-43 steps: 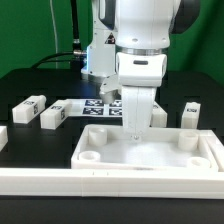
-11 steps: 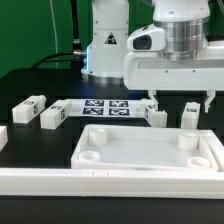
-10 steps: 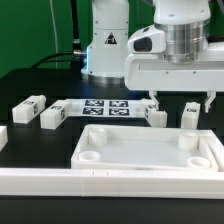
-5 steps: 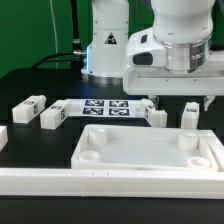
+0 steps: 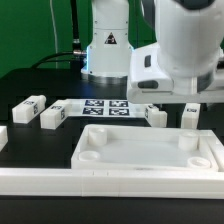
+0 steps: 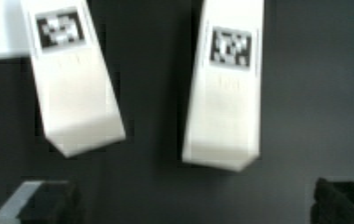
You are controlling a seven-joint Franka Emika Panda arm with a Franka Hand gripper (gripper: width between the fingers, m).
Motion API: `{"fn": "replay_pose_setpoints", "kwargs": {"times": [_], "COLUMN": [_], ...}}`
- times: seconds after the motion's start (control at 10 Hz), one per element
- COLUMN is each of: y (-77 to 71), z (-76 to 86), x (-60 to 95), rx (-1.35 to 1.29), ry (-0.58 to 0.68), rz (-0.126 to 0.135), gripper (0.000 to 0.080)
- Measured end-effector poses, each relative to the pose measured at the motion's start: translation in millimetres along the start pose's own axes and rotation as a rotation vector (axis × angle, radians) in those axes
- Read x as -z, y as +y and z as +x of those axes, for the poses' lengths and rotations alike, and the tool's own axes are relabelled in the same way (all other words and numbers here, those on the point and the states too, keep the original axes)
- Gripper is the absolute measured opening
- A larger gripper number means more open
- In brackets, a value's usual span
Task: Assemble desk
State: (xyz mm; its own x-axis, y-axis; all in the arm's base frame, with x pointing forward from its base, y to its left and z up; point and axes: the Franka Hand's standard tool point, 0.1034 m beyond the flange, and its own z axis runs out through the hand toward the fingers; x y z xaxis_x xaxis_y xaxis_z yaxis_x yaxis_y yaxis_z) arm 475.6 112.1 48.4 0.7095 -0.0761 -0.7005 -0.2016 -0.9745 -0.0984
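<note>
Dark tabletop still shows between my gripper's fingers and the leg block's near end (image 6: pixel 220 150), so it is too early to close and closing now would miss. My gripper should lower about 4 cm and move about 3 cm toward the leg block first, then close on it.
The desk top (image 5: pixel 150 152), a white tray with a raised rim and round corner sockets, lies at the front. Two leg blocks (image 5: pixel 28 106) (image 5: pixel 52 117) lie to the exterior view's left, and two more (image 5: pixel 155 116) (image 5: pixel 190 114) to its right. My gripper (image 5: pixel 180 102) hangs above the right pair, its fingers mostly hidden by the hand. In the wrist view two tagged leg blocks (image 6: pixel 76 85) (image 6: pixel 227 85) lie side by side on the black table. My gripper (image 6: pixel 195 200) is open and empty, with the dark fingertips (image 6: pixel 41 200) spread wide and short of the blocks.
The marker board (image 5: pixel 105 107) lies flat behind the tray. A long white border rail (image 5: pixel 100 183) runs along the front, with another piece (image 5: pixel 3 136) at the exterior view's left. The robot base (image 5: pixel 108 45) stands at the back.
The hand has left the tray, risen and shifted to the exterior view's right. Over the last second it has come nearer the camera above the right leg blocks. No part has moved.
</note>
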Motion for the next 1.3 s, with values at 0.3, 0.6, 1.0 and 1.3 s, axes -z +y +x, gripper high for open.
{"fn": "replay_pose_setpoints", "kwargs": {"times": [0.3,0.6,1.0,1.3], "y": [-1.7,-15.8,-18.1,-17.1], "z": [-2.4,4.5,9.5,10.5], "x": [-11.8,-26.0,-45.3,-49.8], "rx": [-0.022,-0.019,-0.018,-0.019], "ry": [-0.169,-0.175,-0.191,-0.199], "rz": [-0.014,-0.029,-0.039,-0.04], "gripper": [0.0649,0.0649,0.0649,0.0525]}}
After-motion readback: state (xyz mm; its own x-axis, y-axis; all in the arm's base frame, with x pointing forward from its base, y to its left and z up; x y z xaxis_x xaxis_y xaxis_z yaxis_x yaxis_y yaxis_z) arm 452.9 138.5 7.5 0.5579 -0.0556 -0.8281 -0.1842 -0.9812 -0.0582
